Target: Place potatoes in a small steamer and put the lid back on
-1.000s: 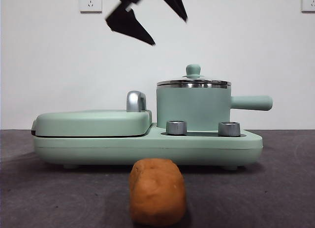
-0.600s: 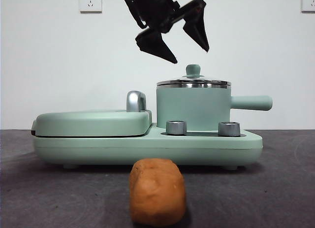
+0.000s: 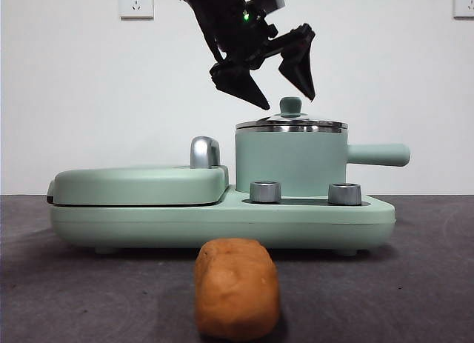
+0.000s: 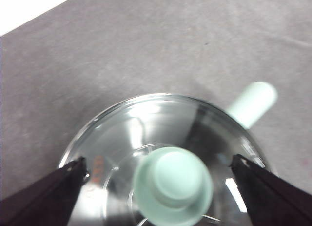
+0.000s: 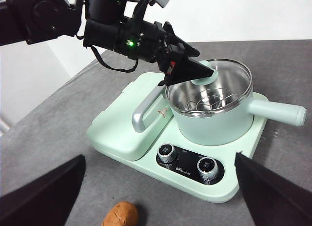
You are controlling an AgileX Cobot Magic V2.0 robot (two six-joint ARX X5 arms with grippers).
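The left gripper grips the lid by its narrow mint knob (image 3: 290,106) (image 4: 176,177) next, since the lid's glass disc spreads wider than the gripper's open fingers.
The potato (image 3: 237,287), an orange-brown lump, lies on the dark table in front of the cooker; it also shows in the right wrist view (image 5: 120,214). The small steamer (image 3: 290,164) stands on the cooker's right side with its side handle (image 3: 379,154) pointing right. The glass lid (image 3: 292,124) sits on it, with its mint knob (image 3: 290,107) on top. My left gripper (image 3: 286,95) is open and hangs just above the knob, one jaw on each side; in the left wrist view (image 4: 158,161) the knob (image 4: 173,184) lies between its jaws. My right gripper (image 5: 160,160) is open and empty, high above the table's front.
The mint cooker base (image 3: 148,221) carries a flat hinged griddle cover (image 3: 141,184) with a steel handle (image 3: 204,152) on the left. Two steel dials (image 3: 266,192) (image 3: 344,193) sit in front of the steamer. A white wall stands behind.
My left gripper has come down from the top of the front view and moved right, until its open jaws hang just above the lid knob. The potato, steamer and lid have not moved.
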